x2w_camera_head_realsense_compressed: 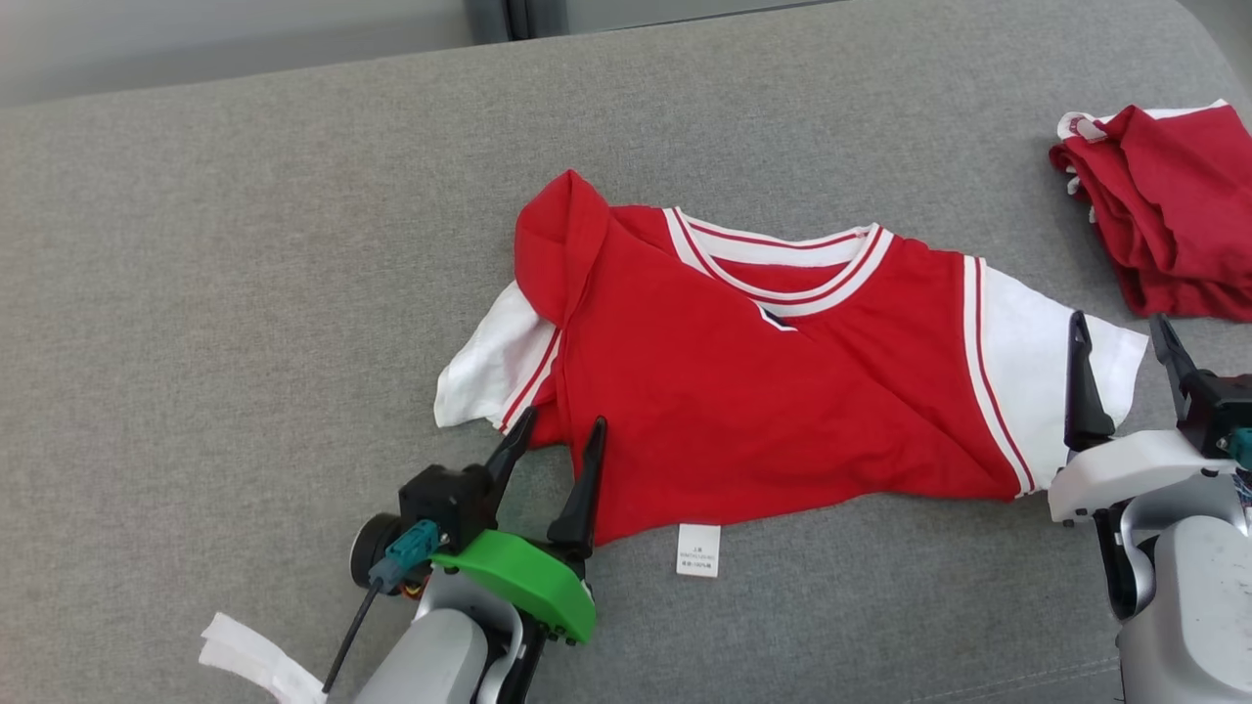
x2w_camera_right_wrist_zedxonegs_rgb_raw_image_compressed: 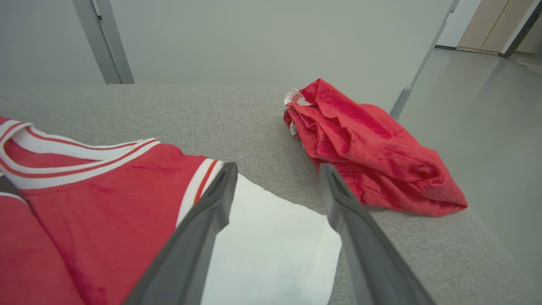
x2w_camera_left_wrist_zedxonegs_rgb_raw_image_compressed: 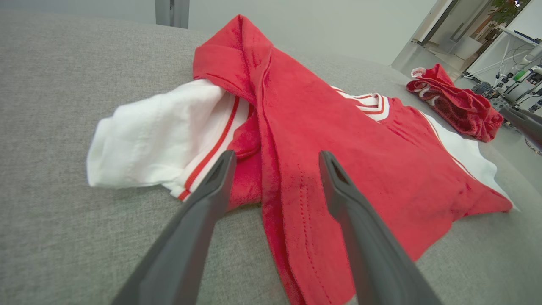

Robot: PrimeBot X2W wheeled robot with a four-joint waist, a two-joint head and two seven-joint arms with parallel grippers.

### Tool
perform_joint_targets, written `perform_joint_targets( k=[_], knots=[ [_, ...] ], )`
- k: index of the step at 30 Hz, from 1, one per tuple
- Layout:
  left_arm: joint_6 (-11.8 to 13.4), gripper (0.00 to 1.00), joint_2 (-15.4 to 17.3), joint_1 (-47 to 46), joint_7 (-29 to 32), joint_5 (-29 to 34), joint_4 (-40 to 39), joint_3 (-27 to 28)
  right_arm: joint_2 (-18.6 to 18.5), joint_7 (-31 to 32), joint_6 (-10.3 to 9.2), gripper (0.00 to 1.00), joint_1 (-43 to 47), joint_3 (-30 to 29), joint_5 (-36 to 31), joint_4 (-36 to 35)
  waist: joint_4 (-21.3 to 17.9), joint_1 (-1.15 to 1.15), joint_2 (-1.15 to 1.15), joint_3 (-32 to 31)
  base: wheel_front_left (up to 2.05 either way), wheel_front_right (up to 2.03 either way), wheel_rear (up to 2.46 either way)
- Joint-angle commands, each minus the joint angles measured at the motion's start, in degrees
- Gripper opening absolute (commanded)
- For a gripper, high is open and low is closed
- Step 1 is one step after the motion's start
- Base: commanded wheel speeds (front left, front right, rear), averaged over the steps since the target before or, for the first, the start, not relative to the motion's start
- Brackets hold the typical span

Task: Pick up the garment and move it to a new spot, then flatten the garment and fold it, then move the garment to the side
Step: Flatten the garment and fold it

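Note:
The red shirt needs to be spread flat for folding, so my left gripper should grab it next by its stitched red hem (x2w_camera_head_realsense_compressed: pixel 577 469) (x2w_camera_left_wrist_zedxonegs_rgb_raw_image_compressed: pixel 297 203).
The garment (x2w_camera_head_realsense_compressed: pixel 763 391) is a red T-shirt with white sleeves and a striped collar, lying on the grey table with its lower body folded up over the chest, collar away from me. Its left shoulder is folded over and the left sleeve (x2w_camera_left_wrist_zedxonegs_rgb_raw_image_compressed: pixel 156 135) is bunched. My left gripper (x2w_camera_head_realsense_compressed: pixel 559 430) stands open over the shirt's lower left corner, nothing between its fingers; in the left wrist view the gripper (x2w_camera_left_wrist_zedxonegs_rgb_raw_image_compressed: pixel 277 159) hovers above the red hem. My right gripper (x2w_camera_head_realsense_compressed: pixel 1120 330) is open over the white right sleeve (x2w_camera_right_wrist_zedxonegs_rgb_raw_image_compressed: pixel 271 245), holding nothing.
A second, crumpled red garment (x2w_camera_head_realsense_compressed: pixel 1169 220) lies at the table's right edge, close beyond my right gripper (x2w_camera_right_wrist_zedxonegs_rgb_raw_image_compressed: pixel 277 169). A white care label (x2w_camera_head_realsense_compressed: pixel 698 549) sticks out below the shirt's hem. A white strip (x2w_camera_head_realsense_compressed: pixel 256 661) lies at the near left.

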Motion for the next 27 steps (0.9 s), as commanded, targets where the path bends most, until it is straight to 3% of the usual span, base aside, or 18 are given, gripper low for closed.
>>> perform_joint_targets(
  k=[1, 7, 11, 12, 13, 17, 22, 27],
  knots=[
    [-0.34, 1.0, 0.33, -1.71, 0.0, -0.25, 0.62, -0.23, -0.25, -0.1, -0.08, 1.0, -0.42, 0.43, 0.29, -0.17, -0.7, 0.0, 0.0, 0.99, 0.0, 0.0, 0.0],
    [-0.51, 1.0, 0.34, -4.97, 0.01, -2.11, 5.57, -2.04, -0.25, -0.1, -0.08, 1.0, -0.76, 1.92, 0.16, -0.37, -1.4, 0.0, 0.0, 2.48, 0.0, 0.0, 0.0],
    [1.13, 1.0, 0.36, -7.2, 0.07, -2.76, 10.9, -3.27, -0.26, -0.1, -0.08, 1.0, -0.95, 2.62, 0.41, -0.52, -1.77, 0.0, 0.0, 3.0, 0.0, 0.0, 0.0],
    [1.42, 0.36, 0.44, -7.73, 0.11, -3.16, 11.77, -3.27, -0.24, -0.1, -0.08, 1.0, -1.05, 2.79, 0.47, -0.53, -1.8, 0.0, 0.0, 3.07, 0.0, 0.0, 0.0],
    [1.7, 0.0, 0.45, -8.18, 0.11, -3.05, 12.29, -3.58, -0.24, -0.1, -0.08, 1.0, -1.12, 2.92, 0.42, -0.53, -1.79, 0.0, 0.0, 3.09, 0.0, 0.0, 0.0],
    [2.34, 0.0, 0.41, -8.69, 0.11, -4.48, 13.21, -3.72, -0.25, -0.1, -0.08, 1.0, -1.21, 3.25, 0.45, -0.46, -1.24, 0.0, 0.0, 2.9, 0.0, 0.0, 0.0],
    [4.4, 0.0, 0.43, -8.02, 0.02, -5.64, 9.7, 1.36, -0.25, -0.1, -0.08, 1.0, -1.15, 3.57, 0.73, -0.65, 0.65, 0.0, 0.0, 2.37, 0.0, 0.0, 0.0],
    [5.29, 0.0, 0.42, -7.18, 0.01, -2.91, 8.55, 7.67, -0.24, -0.1, -0.08, 1.0, -1.25, 4.64, 0.93, -0.67, 2.84, 0.0, 0.0, 1.68, 0.0, 0.0, 0.0]
  ],
)
